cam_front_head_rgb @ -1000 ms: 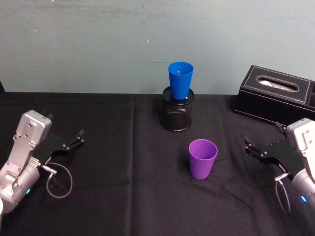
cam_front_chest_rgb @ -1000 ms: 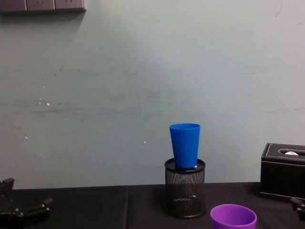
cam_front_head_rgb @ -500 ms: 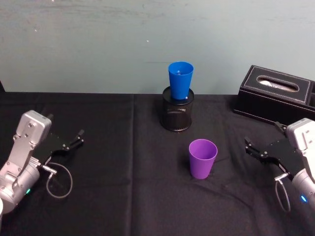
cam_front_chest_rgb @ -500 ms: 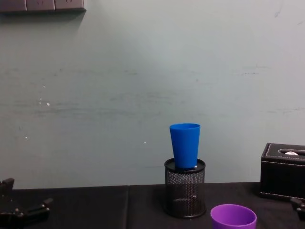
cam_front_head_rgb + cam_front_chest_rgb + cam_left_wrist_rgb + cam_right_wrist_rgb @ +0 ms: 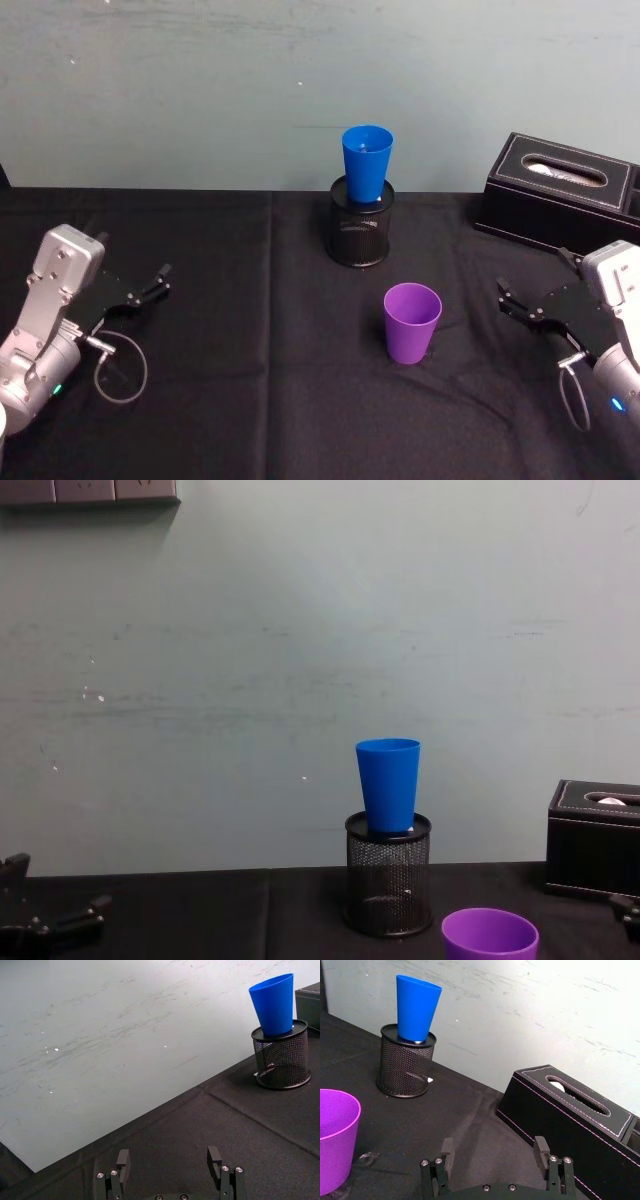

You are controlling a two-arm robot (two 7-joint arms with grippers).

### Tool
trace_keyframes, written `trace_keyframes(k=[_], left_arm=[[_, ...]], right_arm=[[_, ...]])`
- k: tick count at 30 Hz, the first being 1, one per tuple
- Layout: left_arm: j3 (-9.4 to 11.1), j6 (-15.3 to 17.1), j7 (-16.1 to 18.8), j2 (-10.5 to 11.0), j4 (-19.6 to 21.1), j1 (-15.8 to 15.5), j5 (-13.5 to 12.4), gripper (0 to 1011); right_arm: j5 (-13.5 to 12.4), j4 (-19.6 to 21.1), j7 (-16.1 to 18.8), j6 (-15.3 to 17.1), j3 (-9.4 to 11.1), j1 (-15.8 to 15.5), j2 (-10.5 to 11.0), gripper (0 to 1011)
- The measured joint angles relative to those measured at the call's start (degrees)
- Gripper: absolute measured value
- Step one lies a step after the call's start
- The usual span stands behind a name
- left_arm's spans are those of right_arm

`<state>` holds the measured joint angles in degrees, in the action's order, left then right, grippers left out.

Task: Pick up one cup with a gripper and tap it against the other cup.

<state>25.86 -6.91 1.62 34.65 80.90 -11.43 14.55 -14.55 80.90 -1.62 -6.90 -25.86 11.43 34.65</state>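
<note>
I want to tap the purple cup against the blue cup (image 5: 416, 1009), so my right gripper should next take hold of the purple cup's side (image 5: 336, 1155).
The purple cup (image 5: 411, 322) stands upright on the black cloth in the middle of the table; its side shows in the right wrist view (image 5: 335, 1137) and its rim in the chest view (image 5: 489, 932). The blue cup (image 5: 366, 163) stands upright on an upturned black mesh pen holder (image 5: 359, 234) behind the purple cup. My right gripper (image 5: 513, 301) is open, low at the right, apart from the purple cup. My left gripper (image 5: 158, 280) is open at the far left, with nothing between its fingers.
A black box with white stitching (image 5: 560, 189) sits at the back right, close to my right arm. A pale wall (image 5: 200, 90) closes off the table's far edge. Black cloth (image 5: 250, 330) covers the table between my left gripper and the cups.
</note>
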Motion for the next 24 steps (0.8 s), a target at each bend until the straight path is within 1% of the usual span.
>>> trace_keyframes(k=[13,18,21,24], left_arm=[[0.0,0.0,0.0,0.0,0.0,0.0,0.0,1011],[0.0,0.0,0.0,0.0,0.0,0.0,0.0,1012],[0.0,0.0,0.0,0.0,0.0,0.0,0.0,1011],[0.0,0.0,0.0,0.0,0.0,0.0,0.0,1011]], right_arm=[[0.0,0.0,0.0,0.0,0.0,0.0,0.0,1003],[0.3,1.0,0.8,-1.7,1.0,-1.5,0.1,1003],[-0.2,1.7,1.6,-2.1,1.5,-2.4,0.3,1003],[-1.3,3.3,2.8,-2.4,2.1,-4.1,0.5,1003]])
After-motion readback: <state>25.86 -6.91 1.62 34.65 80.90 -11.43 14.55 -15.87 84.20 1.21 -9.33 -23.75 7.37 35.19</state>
